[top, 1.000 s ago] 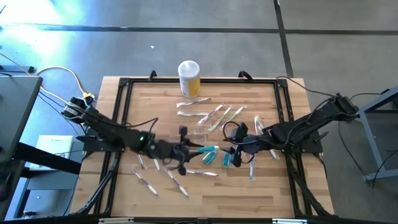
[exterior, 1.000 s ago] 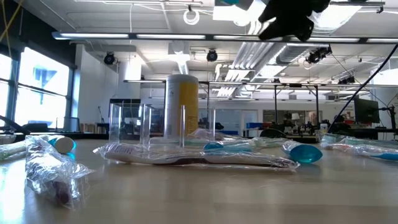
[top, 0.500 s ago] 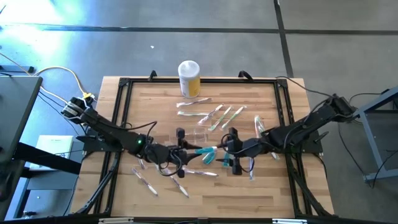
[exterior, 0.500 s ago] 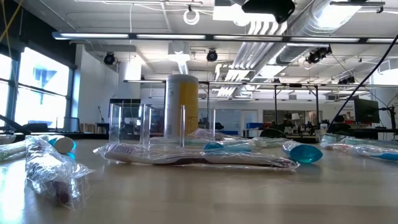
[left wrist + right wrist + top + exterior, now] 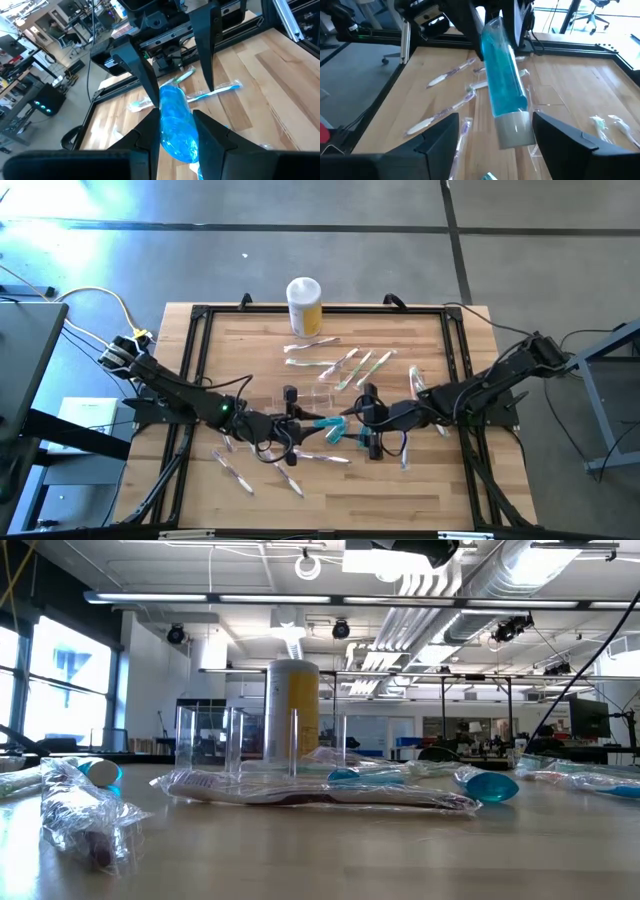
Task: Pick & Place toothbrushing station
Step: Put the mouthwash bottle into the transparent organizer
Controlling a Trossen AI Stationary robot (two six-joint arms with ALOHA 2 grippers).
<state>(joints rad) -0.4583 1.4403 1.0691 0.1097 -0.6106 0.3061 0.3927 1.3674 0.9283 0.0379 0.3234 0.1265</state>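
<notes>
My left gripper's fingers cover one end of the blue tube, so my right gripper will grab the tube by its pale end with the cap (image 5: 514, 129) next.
My left gripper (image 5: 303, 423) is shut on a blue see-through tube (image 5: 332, 423) above the middle of the table. The tube's pale capped end (image 5: 512, 127) reaches out toward my right gripper (image 5: 362, 427), which is open. Its two fingers stand on either side of that end with gaps showing. The toothbrushing station (image 5: 320, 396), a clear plastic container, stands on its bottom on the wood just beyond the grippers and also shows in the low view (image 5: 260, 745). My left gripper pinches the blue tube's near end (image 5: 175, 142) between its two fingers. The tube lies along the fingers and sticks out past their tips toward the table's right. It is held about level and lifted clear of the table.
A yellow jar with a white lid (image 5: 304, 305) stands at the far edge. Several wrapped toothbrushes lie about: far of the grippers (image 5: 345, 365), near left (image 5: 240, 470) and in front of the low camera (image 5: 310, 790). A black frame (image 5: 196, 360) borders the wood.
My right gripper has moved a little toward the table's left, up to the tube's free end, and has rolled about its own axis. My left gripper and the blue tube have stayed where they were.
</notes>
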